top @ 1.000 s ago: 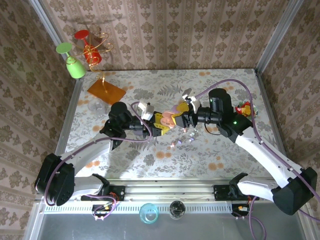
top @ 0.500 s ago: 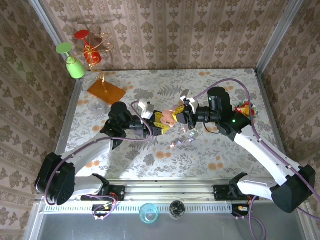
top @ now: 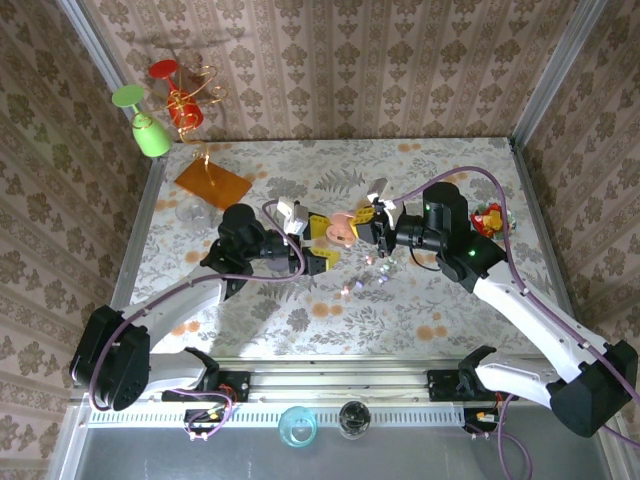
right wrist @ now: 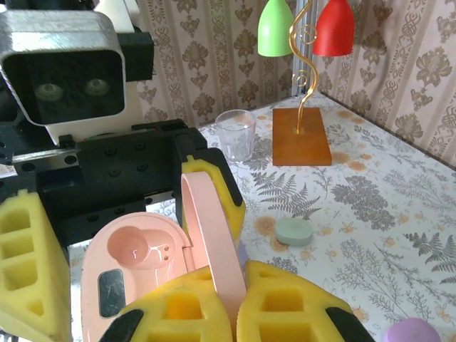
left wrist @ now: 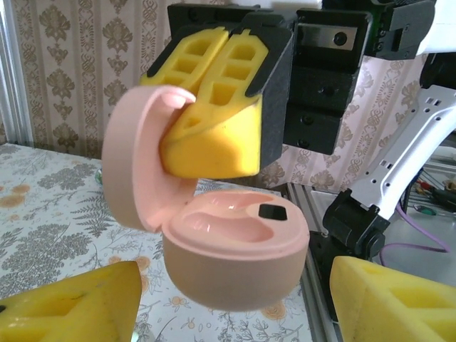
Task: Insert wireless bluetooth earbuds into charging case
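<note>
The open pink charging case should be grabbed next by the sides of its base [top: 340, 230] [left wrist: 236, 265] with my left gripper. Both wells then stay free to insert earbuds.
An open pink charging case [top: 342, 228] hangs above the table between the two arms. My right gripper [right wrist: 239, 306] is shut on the upright lid [right wrist: 214, 235], pinching it between its yellow pads. The base [left wrist: 235, 249] juts out below with both wells bare. My left gripper [left wrist: 231, 306] is open, its yellow fingers [left wrist: 71, 306] standing apart on either side of the base without touching it. From above, the left gripper [top: 322, 245] faces the right gripper [top: 362, 225] closely. Tiny glossy earbuds [top: 380, 281] lie on the table just in front of them.
A pale green case [right wrist: 294, 231] and a purple one [right wrist: 410, 331] lie on the floral table. A clear cup [right wrist: 235, 134] and an orange-based stand [top: 212, 183] with green and red goblets sit at the back left. Red and yellow sweets [top: 490, 218] lie at the right.
My right gripper has shut on the pink case's lid. My left gripper has opened and let go of the case. The case has shifted slightly toward the back.
</note>
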Tool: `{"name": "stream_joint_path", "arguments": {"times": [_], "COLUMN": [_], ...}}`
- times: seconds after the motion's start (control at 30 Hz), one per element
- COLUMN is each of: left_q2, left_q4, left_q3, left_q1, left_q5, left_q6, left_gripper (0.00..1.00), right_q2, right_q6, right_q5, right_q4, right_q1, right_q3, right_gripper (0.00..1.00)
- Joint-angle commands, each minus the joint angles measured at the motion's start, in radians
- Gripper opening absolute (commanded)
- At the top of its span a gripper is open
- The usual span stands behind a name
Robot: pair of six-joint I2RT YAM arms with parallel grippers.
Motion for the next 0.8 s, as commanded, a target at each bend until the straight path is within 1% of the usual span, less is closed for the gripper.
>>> {"name": "stream_joint_path", "arguments": {"times": [0.0,0.13,0.27,0.4,0.53,0.77], "left_q2": [-0.005,0.0,0.0,-0.001,0.004,0.021], "left_q4": [-0.01,-0.008,-0.007,0.001,0.006,0.037], "left_q3": [0.018,0.027,0.033,0.033,0.035,0.035], "left_q1": [-0.005,-0.014,-0.021,-0.022,-0.023,-0.023], "left_q5": [-0.008,0.0,0.008,0.012,0.013,0.017], "left_q6": [0.02,0.017,0.016,0.011,0.01,-0.018], "left_gripper": [0.71,0.71,0.69,0.66,0.6,0.55], "right_q2": [-0.015,0.0,0.015,0.022,0.022,0.022], "right_q6": [-0.024,-0.023,-0.024,-0.027,-0.028,-0.033], "right_q5": [0.006,-0.012,-0.016,-0.018,-0.012,-0.024], "right_q4": [0.037,0.035,0.037,0.035,0.032,0.022], "right_q1": [0.012,0.016,0.021,0.022,0.022,0.022], "right_q3": [-0.002,-0.002,-0.002,-0.002,-0.002,-0.002], "right_gripper": [0.0,0.0,0.0,0.0,0.0,0.0]}}
